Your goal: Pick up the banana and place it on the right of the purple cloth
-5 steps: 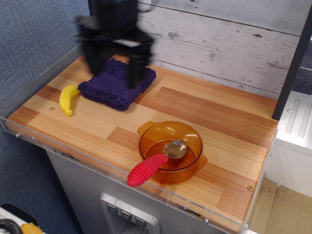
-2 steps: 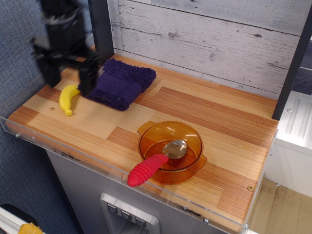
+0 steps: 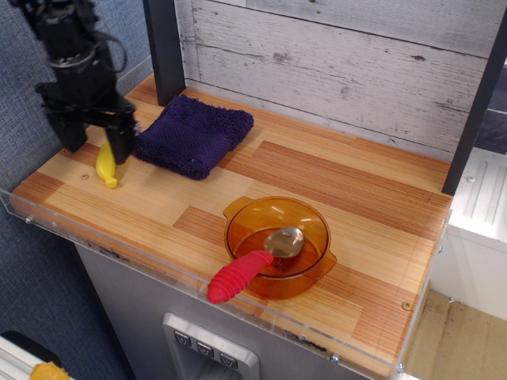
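My gripper picks up the banana by the half (image 3: pixel 107 150) opposite its nubbed tip next, to set the banana beside the purple cloth (image 3: pixel 192 134).
The yellow banana (image 3: pixel 106 165) lies on the wooden counter at the left, just left of the purple cloth (image 3: pixel 192 134), which sits near the back wall. My black gripper (image 3: pixel 97 145) hangs right over the banana's upper end, covering it. Its two fingers are spread apart, one (image 3: pixel 74 137) left of the banana and one (image 3: pixel 122 146) to the right. The gripper is open and holds nothing. Only the lower half of the banana shows below the fingers.
An orange transparent bowl (image 3: pixel 315 232) holds a spoon with a red handle (image 3: pixel 239 275) at the front middle. A clear acrylic rim (image 3: pixel 119 255) runs along the counter's front and left edges. A black post (image 3: pixel 165 49) stands behind the cloth. Grey plank wall at the back.
My gripper has moved from above the cloth leftward and down, and now straddles the banana's upper end. The banana, cloth and bowl have not moved.
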